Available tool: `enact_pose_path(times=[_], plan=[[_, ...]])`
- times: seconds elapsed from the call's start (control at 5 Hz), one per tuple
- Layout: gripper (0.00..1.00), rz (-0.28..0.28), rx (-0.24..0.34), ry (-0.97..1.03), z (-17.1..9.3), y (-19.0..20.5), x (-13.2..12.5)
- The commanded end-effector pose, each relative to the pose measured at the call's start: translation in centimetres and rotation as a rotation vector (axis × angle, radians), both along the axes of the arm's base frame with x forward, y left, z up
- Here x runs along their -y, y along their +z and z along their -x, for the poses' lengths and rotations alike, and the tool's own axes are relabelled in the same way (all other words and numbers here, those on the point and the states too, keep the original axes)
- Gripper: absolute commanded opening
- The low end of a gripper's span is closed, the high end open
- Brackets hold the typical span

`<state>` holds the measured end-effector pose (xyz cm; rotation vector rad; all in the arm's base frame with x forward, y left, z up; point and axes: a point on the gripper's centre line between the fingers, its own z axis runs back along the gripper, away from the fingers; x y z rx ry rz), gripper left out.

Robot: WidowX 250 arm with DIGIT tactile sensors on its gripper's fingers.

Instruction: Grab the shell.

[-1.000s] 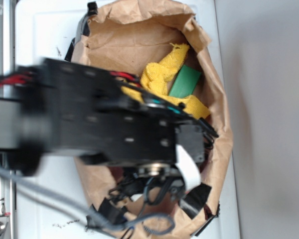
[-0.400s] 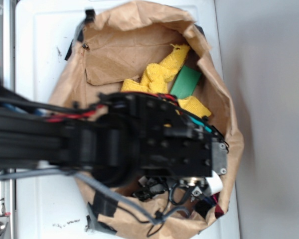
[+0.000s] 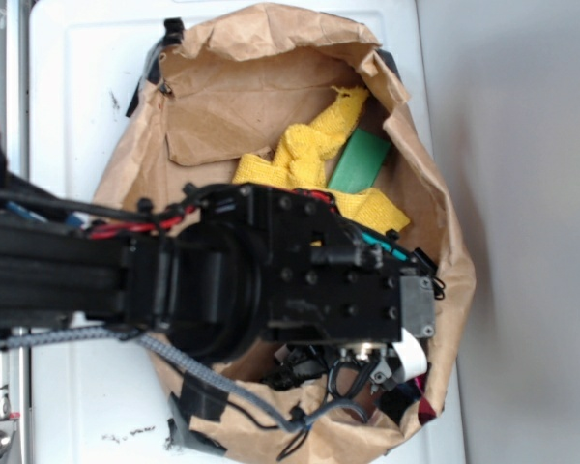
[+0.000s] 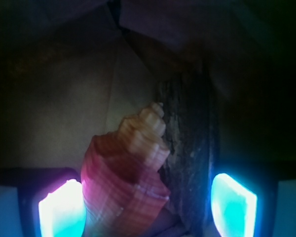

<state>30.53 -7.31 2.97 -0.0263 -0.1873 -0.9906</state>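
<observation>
Next, my gripper will close across the shell's broad lower body point(image 4: 124, 197), where the shell's sides face each other, but the fingers will slip off it and come together empty. The shell's spire point(image 4: 149, 123) slopes away to a narrow tip.
In the wrist view the shell point(image 4: 126, 168), ribbed and pinkish-orange with its pale spire pointing up, lies between my fingers. A dark, rough bark-like piece point(image 4: 187, 148) lies against its right side. My gripper point(image 4: 148, 197) is open and straddles both. The left finger point(image 4: 61, 210) sits close beside the shell's body, and the right finger point(image 4: 234, 205) is just beyond the bark piece. In the exterior view the arm covers the shell, and the gripper point(image 3: 382, 372) is low in the bag's near right corner.
A brown paper bag point(image 3: 271, 87) with crumpled walls surrounds the gripper on a white table point(image 3: 77, 97). A yellow cloth point(image 3: 309, 145) and a green block point(image 3: 360, 159) lie in the bag's far part. Cables hang by the bag's near rim.
The arm has swung right and lowered into the bag's near right corner. Over the last half second it has barely shifted.
</observation>
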Motion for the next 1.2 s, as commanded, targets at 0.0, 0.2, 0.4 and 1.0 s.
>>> enact_pose_path(times=[0.0,0.2,0.4,1.0], plan=[[0.00,0.021,0.075,-0.026,1.0,1.8,1.4],[0.00,0.029,0.092,-0.021,1.1,2.1,1.4],[0.00,0.028,0.101,-0.020,1.2,2.2,1.4],[0.00,0.103,0.144,0.044,2.4,5.9,-0.6]])
